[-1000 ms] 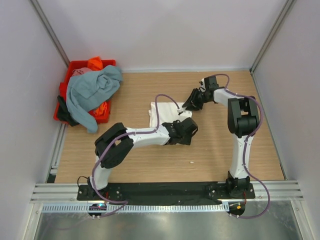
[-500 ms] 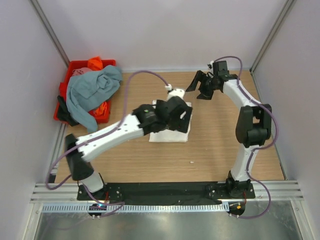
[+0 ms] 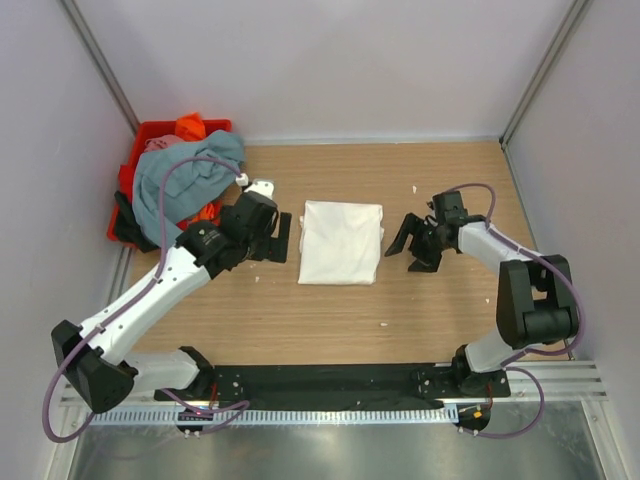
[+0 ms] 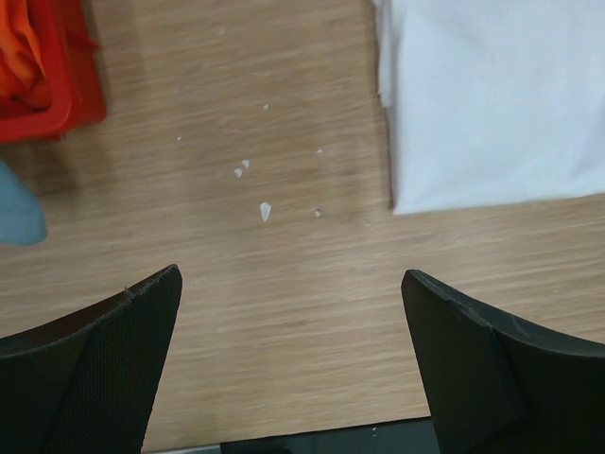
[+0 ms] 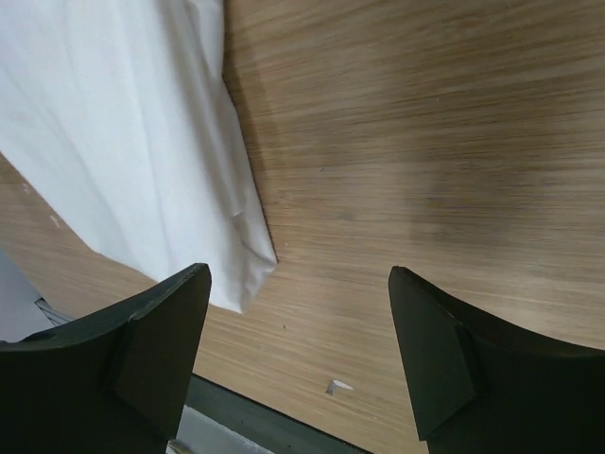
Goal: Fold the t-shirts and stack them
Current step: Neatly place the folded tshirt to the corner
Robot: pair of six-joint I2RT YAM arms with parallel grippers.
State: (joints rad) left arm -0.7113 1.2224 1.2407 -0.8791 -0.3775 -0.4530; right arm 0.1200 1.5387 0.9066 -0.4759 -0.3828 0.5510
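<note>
The folded white t-shirt needs to be dragged flat for stacking. My right gripper will next grip the t-shirt's side edge that faces away from the crate.
A white t-shirt [image 3: 341,241] lies folded into a neat rectangle in the middle of the table. It also shows in the left wrist view [image 4: 492,95] and the right wrist view [image 5: 123,132]. My left gripper [image 3: 279,238] is open and empty just left of it. My right gripper [image 3: 409,243] is open and empty just right of it. A grey-blue t-shirt [image 3: 185,185] is heaped over the red crate [image 3: 150,130] at the back left, with orange cloth [image 3: 190,126] and a dark shirt [image 3: 125,225] beside it.
The red crate's corner [image 4: 66,95] shows in the left wrist view with orange cloth inside. Small white crumbs [image 4: 265,210] lie on the wood. Grey walls close in the table on three sides.
My left arm has swung off the white t-shirt to its left side. My right arm has come down from the back to the shirt's right edge. The shirt now lies flat and uncovered.
</note>
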